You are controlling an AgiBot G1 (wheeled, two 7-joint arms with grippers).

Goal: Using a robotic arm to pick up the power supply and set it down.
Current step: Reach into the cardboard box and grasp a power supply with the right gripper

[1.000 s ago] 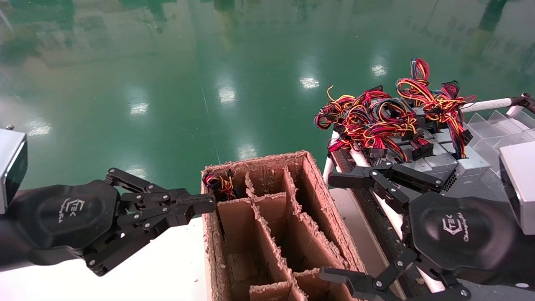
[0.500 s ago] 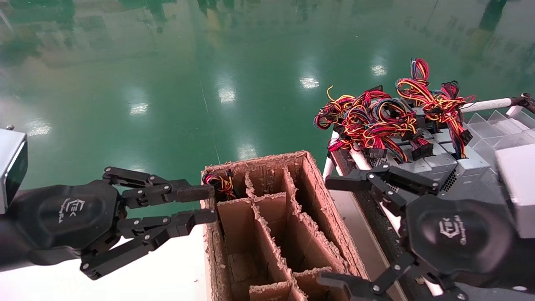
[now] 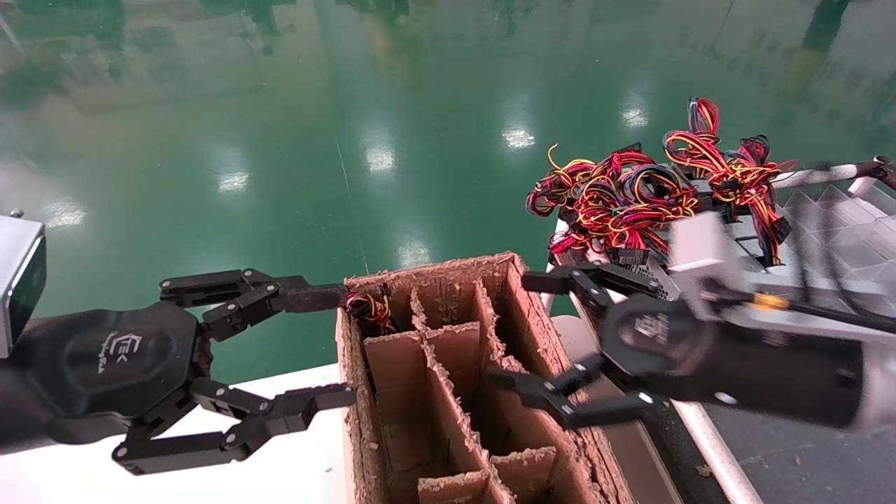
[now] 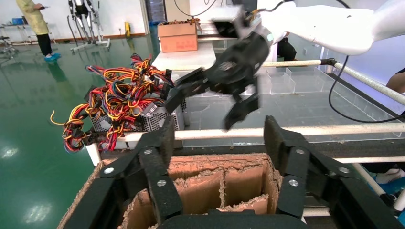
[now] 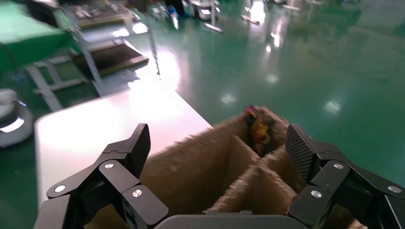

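Observation:
The robot's right gripper next needs to grab the power supply by its red-yellow-black wire bundle [image 3: 374,309] [image 5: 259,129] to lift it out of the cardboard box.
Several grey power supplies [image 4: 153,117] with honeycomb grilles lie on the rack at the right, under a tangle of red-yellow-black wires [image 3: 616,203]. Another wire bundle [image 3: 367,308] pokes out of the far left cell of the brown cardboard box [image 3: 392,364]. My right gripper [image 3: 516,329] hangs open and empty over the box's right side, on the white robotic arm [image 4: 334,24]. In its wrist view the right gripper [image 5: 218,143] looks across the dividers at that bundle [image 5: 258,126]. My left gripper [image 3: 334,346] is about half open, still opening, and empty against the box's left wall.
The box's divider edges are ragged. A white table [image 3: 280,448] lies under the left gripper. The rack's white pipe rail [image 3: 700,434] runs along the box's right side, with clear plastic bins [image 3: 840,210] beyond. Green floor lies behind.
The left gripper has gone from nearly shut to about half open in place. The right arm has swung left from over the power supplies to above the box, still open.

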